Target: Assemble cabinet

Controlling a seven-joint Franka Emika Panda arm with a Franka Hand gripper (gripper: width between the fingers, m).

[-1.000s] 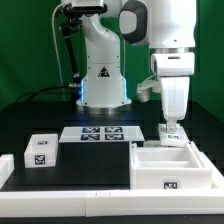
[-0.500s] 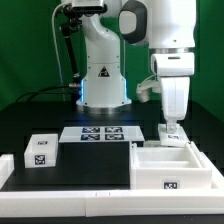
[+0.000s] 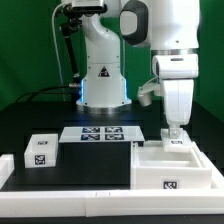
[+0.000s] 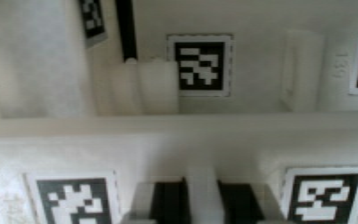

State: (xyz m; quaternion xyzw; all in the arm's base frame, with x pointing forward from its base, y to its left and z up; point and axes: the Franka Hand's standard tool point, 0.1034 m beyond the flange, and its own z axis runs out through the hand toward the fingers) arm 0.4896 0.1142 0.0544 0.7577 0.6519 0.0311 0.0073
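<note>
My gripper should move the cabinet door about 9 cm toward the white bar (image 3: 110, 204), along the cabinet body, before it releases the cabinet door, because the door is still short of its place in the cabinet body.
The white cabinet body (image 3: 160, 163), an open box with tags on its walls, lies at the exterior view's right. My gripper (image 3: 172, 132) stands upright over its far side, fingertips down at the cabinet door. In the wrist view the two dark fingers (image 4: 160, 200) sit close together with a thin white strip of the cabinet door (image 4: 176, 140) between them, so the gripper (image 4: 201, 202) looks shut on that door. A small white tagged box (image 3: 40, 150) lies apart at the exterior view's left.
The marker board (image 3: 100, 133) lies flat at the middle back, in front of the robot base (image 3: 102, 85). A low white U-shaped rail (image 3: 60, 186) runs along the front, left and right of the black table.
My gripper has shifted slightly toward the exterior view's right, and the cabinet door seems to have moved a little with it. The small box has not moved.
</note>
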